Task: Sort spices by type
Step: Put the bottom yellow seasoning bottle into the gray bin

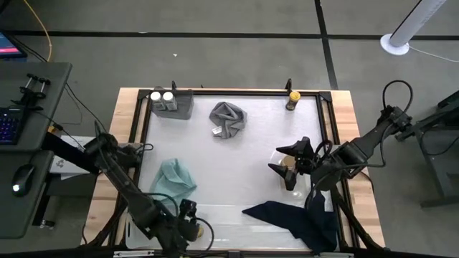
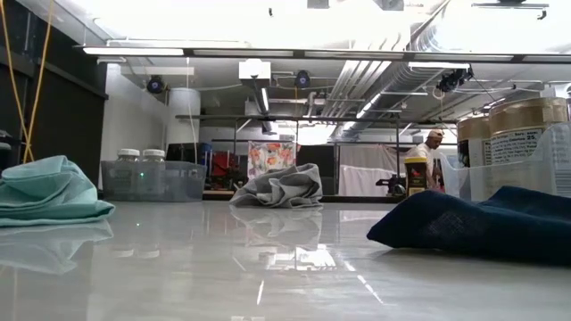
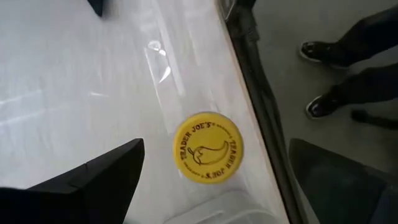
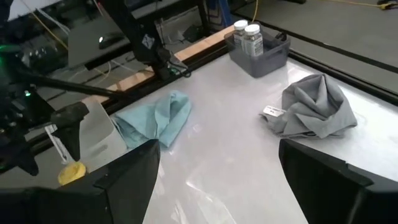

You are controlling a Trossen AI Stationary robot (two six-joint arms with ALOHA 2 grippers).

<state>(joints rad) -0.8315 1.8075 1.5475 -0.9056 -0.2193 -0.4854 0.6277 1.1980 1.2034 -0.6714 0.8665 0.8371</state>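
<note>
My left gripper lowers, before it closes on the near jar's yellow cap. In the left wrist view its fingers stop above the cap, so closing now would miss.
Two white-capped jars stand in a grey tray at the far left corner. One yellow-capped jar stands at the far right corner. Another yellow-capped jar stands upright just below my left gripper at the near edge. That gripper is open, and both of its fingers show, on either side of the jar and apart from it. Tan-topped jars stand in a clear tray on the right. My right gripper hovers open above them.
A grey cloth lies crumpled at the far middle, a teal cloth on the left and a navy cloth at the near right. The middle of the table is bare. A person's shoes show on the floor beyond the near edge.
</note>
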